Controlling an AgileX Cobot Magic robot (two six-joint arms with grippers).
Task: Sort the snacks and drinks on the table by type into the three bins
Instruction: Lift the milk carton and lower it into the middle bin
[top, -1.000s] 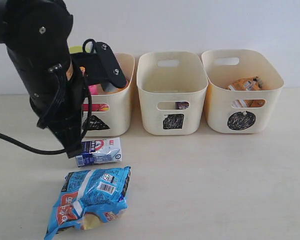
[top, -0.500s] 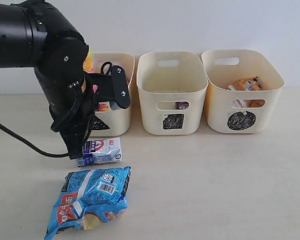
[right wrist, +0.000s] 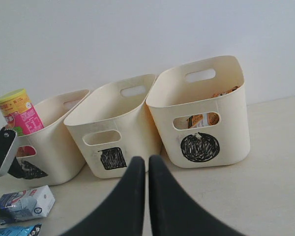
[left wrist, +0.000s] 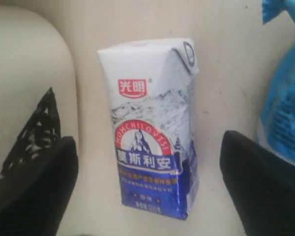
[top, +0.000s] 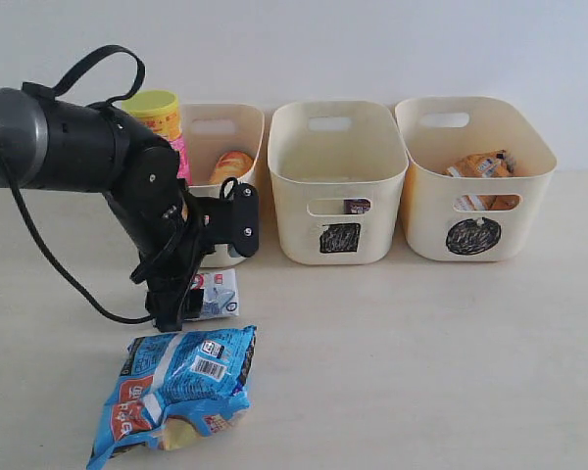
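Note:
I should lower my left gripper first: its fingers are above the carton in the left wrist view and would miss the carton's blue end (left wrist: 155, 189).
A blue-and-white drink carton (top: 218, 294) (left wrist: 152, 128) lies flat on the table in front of the triangle bin (top: 243, 125). My left gripper (top: 178, 309) (left wrist: 147, 196) is open and low over it, one finger on each side of the carton's blue end, with gaps on both sides. The blue-white bag (top: 181, 387) (left wrist: 285, 98) lies just beside it. A pink-red canister (top: 159, 116) stands in the triangle bin, with an orange item (top: 233, 164) beside it. My right gripper (right wrist: 147, 169) is shut and empty, off to the side, and out of the exterior view.
The square bin (top: 338, 186) shows a dark carton (top: 357, 207) through its handle. The circle bin (top: 475, 201) holds an orange-brown bag (top: 482, 164). The left arm's cable (top: 59, 274) trails over the table on the left.
The left arm has swung down and back from high above the front of the table and lowered its open gripper around the carton. The canister in the triangle bin has come more fully into sight. Carton and bag have not moved.

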